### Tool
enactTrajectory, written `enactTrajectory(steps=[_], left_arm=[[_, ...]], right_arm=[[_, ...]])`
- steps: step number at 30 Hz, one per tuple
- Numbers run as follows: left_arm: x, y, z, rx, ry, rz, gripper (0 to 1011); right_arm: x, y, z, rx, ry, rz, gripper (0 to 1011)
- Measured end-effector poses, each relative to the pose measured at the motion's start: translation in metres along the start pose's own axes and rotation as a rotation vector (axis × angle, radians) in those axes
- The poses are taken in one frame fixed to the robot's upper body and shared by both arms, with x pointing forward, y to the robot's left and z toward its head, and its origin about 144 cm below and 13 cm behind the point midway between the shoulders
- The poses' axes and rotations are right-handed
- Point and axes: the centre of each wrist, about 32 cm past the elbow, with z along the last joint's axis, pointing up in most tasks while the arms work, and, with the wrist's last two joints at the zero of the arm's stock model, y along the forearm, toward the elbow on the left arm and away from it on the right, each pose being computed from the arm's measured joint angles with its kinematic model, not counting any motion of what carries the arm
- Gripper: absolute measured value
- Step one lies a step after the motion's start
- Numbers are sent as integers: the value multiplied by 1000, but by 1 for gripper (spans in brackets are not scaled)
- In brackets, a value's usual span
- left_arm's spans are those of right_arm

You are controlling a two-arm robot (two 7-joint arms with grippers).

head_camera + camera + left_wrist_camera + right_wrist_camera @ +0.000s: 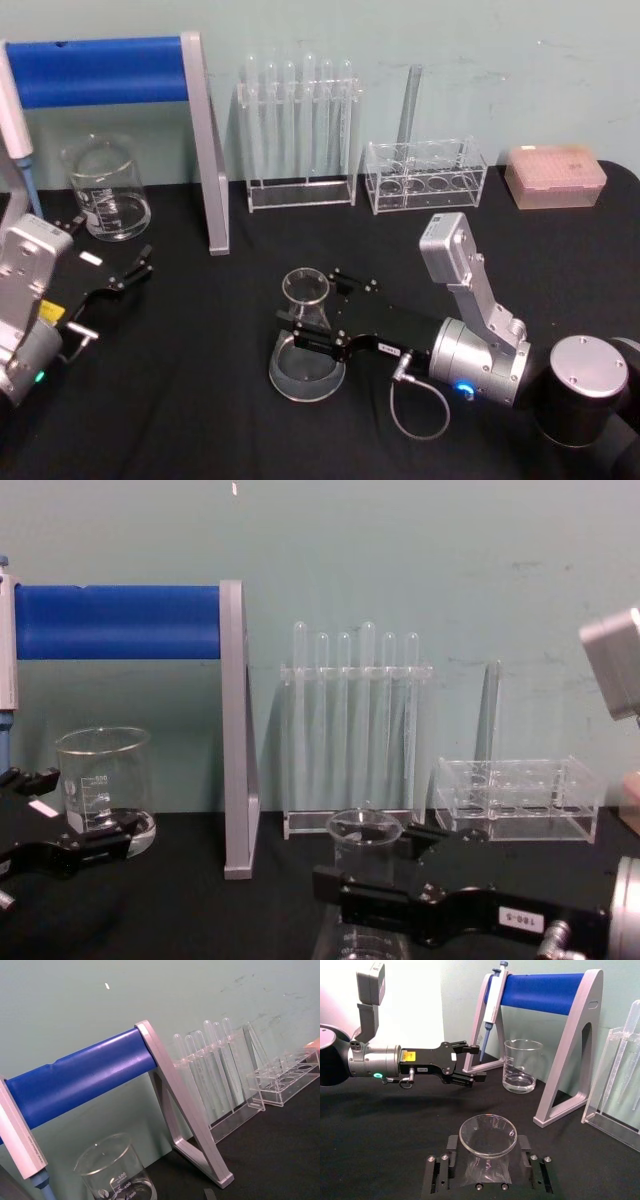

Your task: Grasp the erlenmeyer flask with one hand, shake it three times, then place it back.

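Next, my right gripper grabs the flask by its narrow neck (364,866), just under the flared rim, since the flask's glass body (361,936) slopes outward toward its base.
The erlenmeyer flask (305,345) stands upright on the black table, slightly right of centre. It is clear glass with a flared rim (487,1135). My right gripper (312,303) reaches in from the right and is open, with one black finger on each side of the flask's neck (365,855). A narrow gap shows on both sides in the right wrist view. My left gripper (108,262) is raised above the table at the left, open and holding nothing, close to the beaker (105,190); it also shows in the right wrist view (472,1062).
A pipette stand with a blue bar (100,70) and grey legs (215,150) stands at the back left, with a pipette (492,995) hanging on it. A test tube rack (300,130), a low clear rack (425,175) and a pink tip box (555,175) line the back.
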Motion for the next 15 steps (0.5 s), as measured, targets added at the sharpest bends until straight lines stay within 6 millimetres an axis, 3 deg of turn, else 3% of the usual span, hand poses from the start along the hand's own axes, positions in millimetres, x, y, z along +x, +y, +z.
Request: enactTrajectory(steps=[8, 15], left_arm=[[0, 0, 0, 0, 0, 0, 1001], [0, 0, 0, 0, 0, 0, 1001]], right_arm=[[0, 0, 0, 1, 1, 0, 507], [0, 0, 0, 1, 1, 0, 449]])
